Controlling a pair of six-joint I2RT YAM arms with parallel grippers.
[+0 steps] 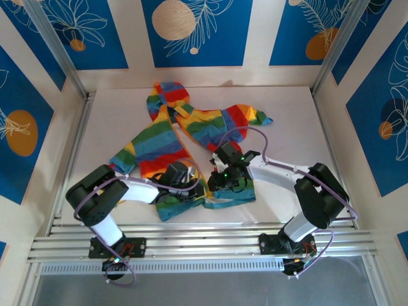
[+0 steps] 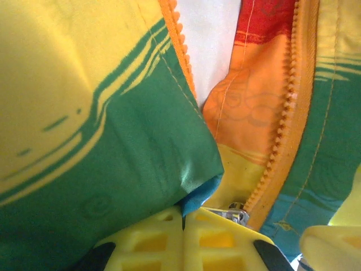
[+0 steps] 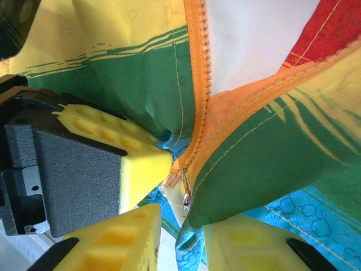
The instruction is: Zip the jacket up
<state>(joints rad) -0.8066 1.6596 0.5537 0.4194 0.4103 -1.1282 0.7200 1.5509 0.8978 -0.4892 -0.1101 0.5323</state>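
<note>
My right gripper is going to grab the green and blue hem fabric (image 2: 282,233) next to the metal slider, so that slider and teeth (image 2: 287,107) stay free to zip.
The rainbow-striped jacket (image 1: 167,137) lies flat with its hood at the far side and its front open in a V. Both grippers sit at its near hem. In the left wrist view my left gripper (image 2: 183,224) is shut on a blue fold of the hem, just left of the metal zipper slider (image 2: 237,215). The orange zipper teeth (image 2: 287,107) run up from the slider. My right gripper (image 3: 183,243) stands open, with the hem's green and blue fabric hanging between its fingers (image 3: 124,240). The small metal pull (image 3: 186,196) dangles just above them.
The left gripper's black and yellow finger (image 3: 96,164) presses in from the left beside the zipper bottom. White table (image 1: 287,115) surrounds the jacket. Walls enclose the table on three sides, and a metal rail (image 1: 204,242) runs along the near edge.
</note>
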